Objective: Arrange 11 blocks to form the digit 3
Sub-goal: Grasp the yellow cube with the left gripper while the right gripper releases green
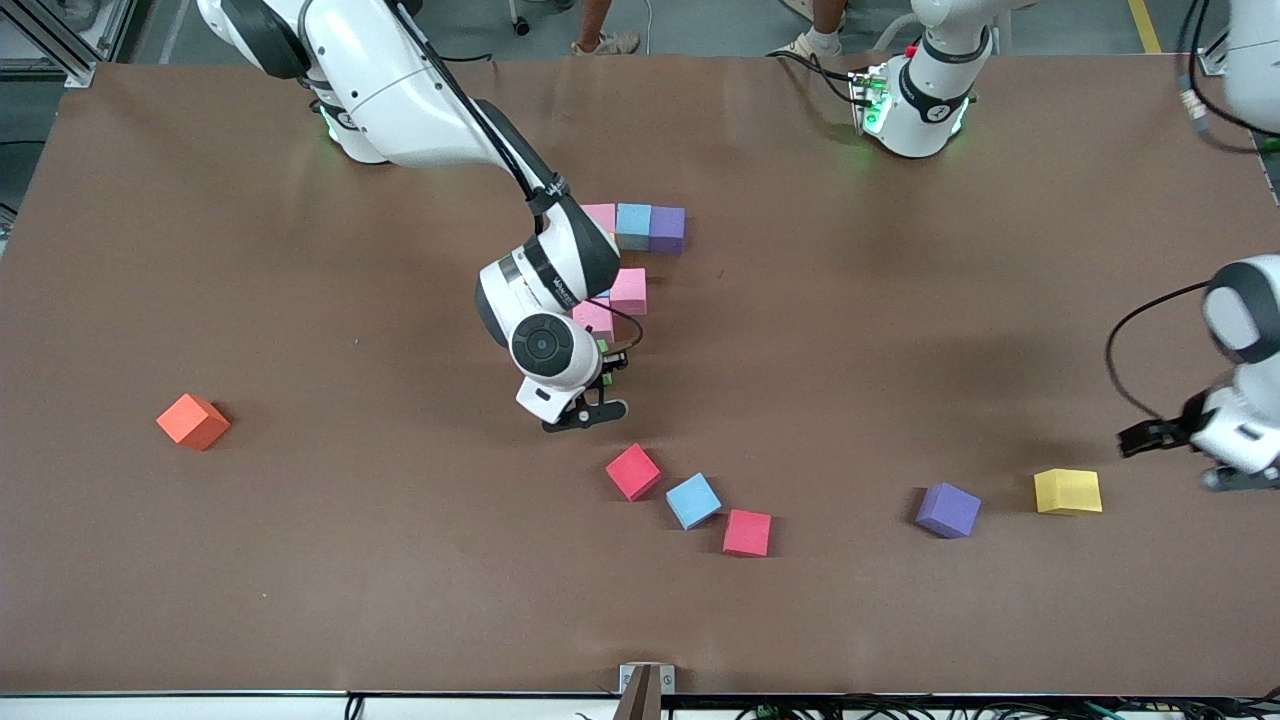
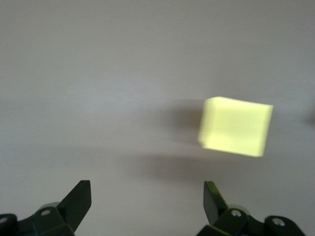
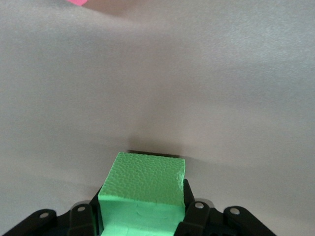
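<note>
Next, my left gripper takes hold of the yellow block (image 2: 235, 126) by its opposite sides to add it to the digit 3 beside the pink blocks.
My right gripper (image 1: 598, 395) is shut on a green block (image 3: 142, 189), held just above the brown table, beside a partial figure of touching blocks. That figure has a row of pink (image 1: 600, 215), light blue (image 1: 633, 222) and purple (image 1: 667, 228), with two more pink blocks (image 1: 628, 290) (image 1: 594, 318) stepping down; the arm hides part of it. Loose blocks lie nearer the camera: red (image 1: 632, 471), light blue (image 1: 693, 500), reddish-pink (image 1: 747, 532), purple (image 1: 948, 509), yellow (image 1: 1068, 491). My left gripper (image 1: 1185, 458) hangs open beside the yellow block (image 2: 235, 126), gripping nothing (image 2: 147, 201).
An orange cube (image 1: 193, 421) sits alone toward the right arm's end of the table. The table's front edge carries a small bracket (image 1: 645, 680). A scrap of pink block (image 3: 76, 2) shows at the rim of the right wrist view.
</note>
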